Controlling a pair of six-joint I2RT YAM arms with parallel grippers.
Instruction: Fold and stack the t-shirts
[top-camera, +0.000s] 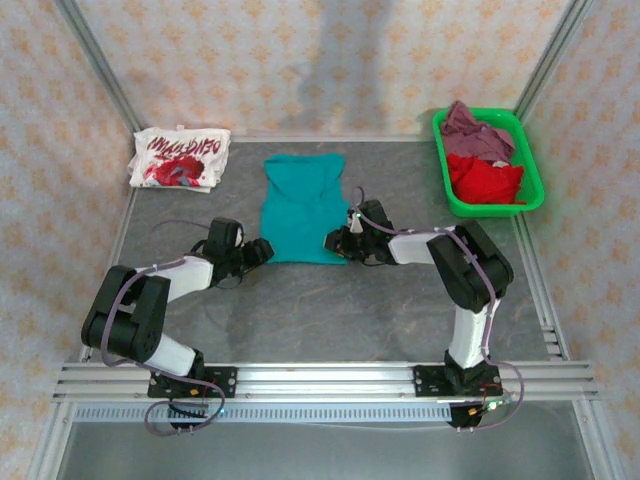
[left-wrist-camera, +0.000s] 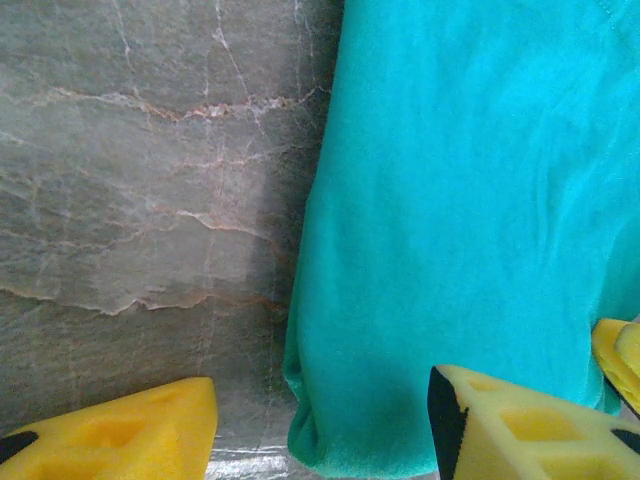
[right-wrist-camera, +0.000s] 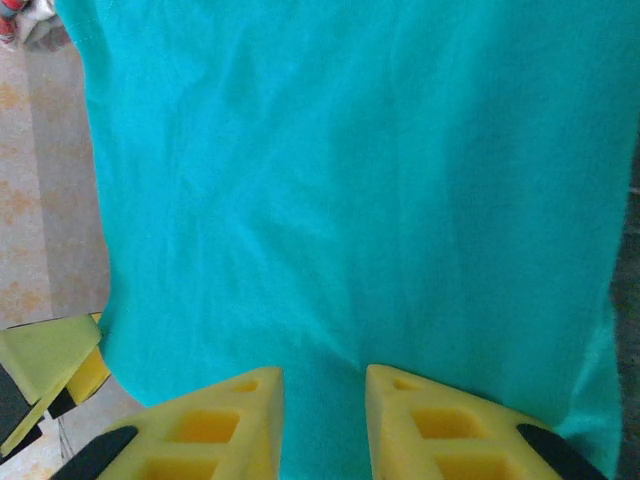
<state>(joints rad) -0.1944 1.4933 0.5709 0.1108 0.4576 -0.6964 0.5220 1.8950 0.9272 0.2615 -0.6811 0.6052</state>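
To fold the hem evenly over, my left gripper should next grab the teal t-shirt's free near corner (top-camera: 271, 256) (left-wrist-camera: 334, 432), opposite my right gripper's corner.
The teal t-shirt (top-camera: 300, 205) lies flat mid-table, folded into a broad rectangle. My left gripper (top-camera: 262, 250) stands open at its near left corner, and that corner of the teal t-shirt (left-wrist-camera: 330, 430) lies between the wide-apart yellow fingers (left-wrist-camera: 120, 435). My right gripper (top-camera: 335, 240) is at the near right corner. In the right wrist view its gripper (right-wrist-camera: 320, 385) is part open around the hem of the teal t-shirt (right-wrist-camera: 340, 200), with creases running out from between the fingers. The white t-shirt with red print (top-camera: 180, 158) lies folded at the back left.
A green plastic basket (top-camera: 532, 172) at the back right holds a mauve t-shirt (top-camera: 478, 130) and a red t-shirt (top-camera: 485, 180). Grey marbled table (top-camera: 330, 310) stretches between the teal shirt and the arm bases. Patterned walls close in the back and sides.
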